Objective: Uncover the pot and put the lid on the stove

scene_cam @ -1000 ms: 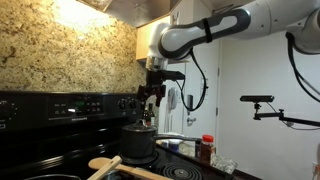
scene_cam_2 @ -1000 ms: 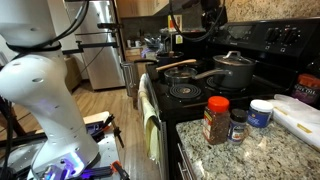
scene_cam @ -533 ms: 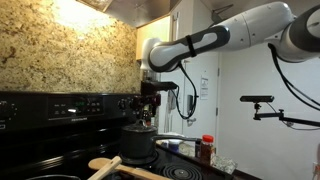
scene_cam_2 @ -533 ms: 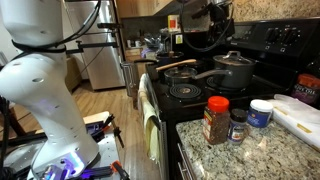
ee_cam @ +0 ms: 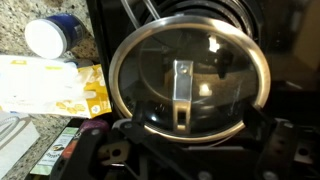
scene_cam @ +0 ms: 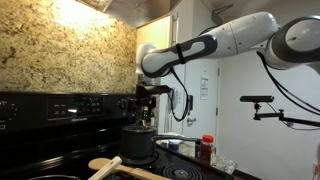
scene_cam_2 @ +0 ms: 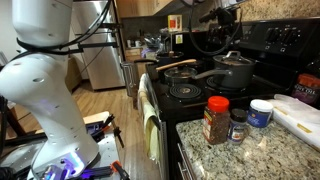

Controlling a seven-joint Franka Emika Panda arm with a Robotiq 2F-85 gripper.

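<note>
The lid's handle is in line with my spread fingers but below them, so my gripper needs to go lower before it closes on the handle.
The dark pot [scene_cam: 139, 146] stands on the black stove [scene_cam: 60, 106], and it shows in both exterior views [scene_cam_2: 233, 74]. Its lid [scene_cam_2: 232, 58] is on it. In the wrist view the lid [ee_cam: 150, 50] is a glassy disc with a metal rim and a central metal handle [ee_cam: 182, 88]. My gripper [scene_cam: 149, 108] hangs straight above the pot, a little above the lid. Its dark fingers show at the lower edge of the wrist view [ee_cam: 190, 128], spread apart and holding nothing. In an exterior view the gripper shows near the top edge.
A wooden spoon [scene_cam: 110, 163] lies in a pan at the stove's front. On the granite counter are a red-capped spice jar [scene_cam_2: 215, 120], a small dark jar [scene_cam_2: 237, 126], a white-lidded tub [scene_cam_2: 261, 112] and a yellow packet [ee_cam: 55, 88]. A towel [scene_cam_2: 150, 120] hangs on the oven door.
The arm has moved a little and come lower. The gripper stays above the pot. The pot and lid have not moved.
</note>
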